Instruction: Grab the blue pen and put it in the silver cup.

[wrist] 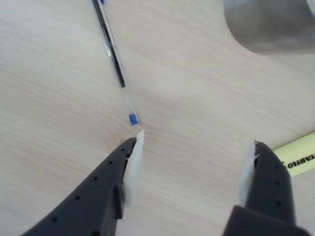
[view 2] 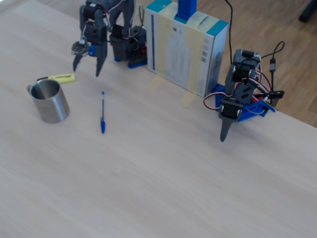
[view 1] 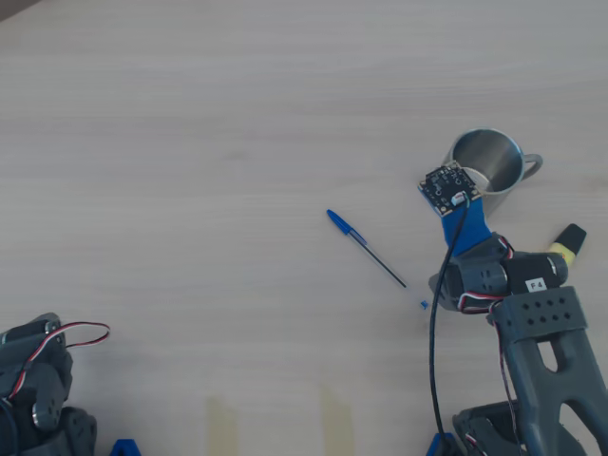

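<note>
My gripper is to grab the blue pen next by its body close to the cap, so that the pen can stand in the silver cup.
The blue pen lies flat on the wooden table, with its blue cap pointing away from the arm. In the wrist view the pen runs to the upper left and its blue end plug lies just ahead of my left fingertip. My gripper is open and empty and hovers above the table; it also shows in the fixed view. The silver cup stands upright and empty beyond the gripper. In the fixed view the cup stands left of the pen.
A yellow highlighter with a black cap lies just right of my right finger, and it shows in the fixed view behind the cup. A second arm and a white-and-teal box stand along the table's far edge.
</note>
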Robot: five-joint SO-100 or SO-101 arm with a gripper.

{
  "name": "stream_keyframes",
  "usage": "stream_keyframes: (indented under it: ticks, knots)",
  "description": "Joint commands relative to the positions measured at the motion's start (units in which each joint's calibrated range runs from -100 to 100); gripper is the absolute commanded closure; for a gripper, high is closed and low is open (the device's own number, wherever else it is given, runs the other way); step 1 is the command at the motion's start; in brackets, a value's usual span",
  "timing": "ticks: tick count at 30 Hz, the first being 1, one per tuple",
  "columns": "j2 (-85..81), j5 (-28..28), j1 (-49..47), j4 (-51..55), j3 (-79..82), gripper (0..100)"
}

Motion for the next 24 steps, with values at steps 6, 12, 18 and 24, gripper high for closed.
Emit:
stream_keyframes:
  ticks: [6,12,18,24]
  knots:
    - [8.36,2.47,-1.18,-1.7,-9.95,69]
    - [13.68,2.47,-4.06,-1.61,-16.67,68]
    - [18.75,2.21,-6.33,-1.61,-22.29,69]
    - [22.82,1.95,-8.77,-1.61,-25.1,69]
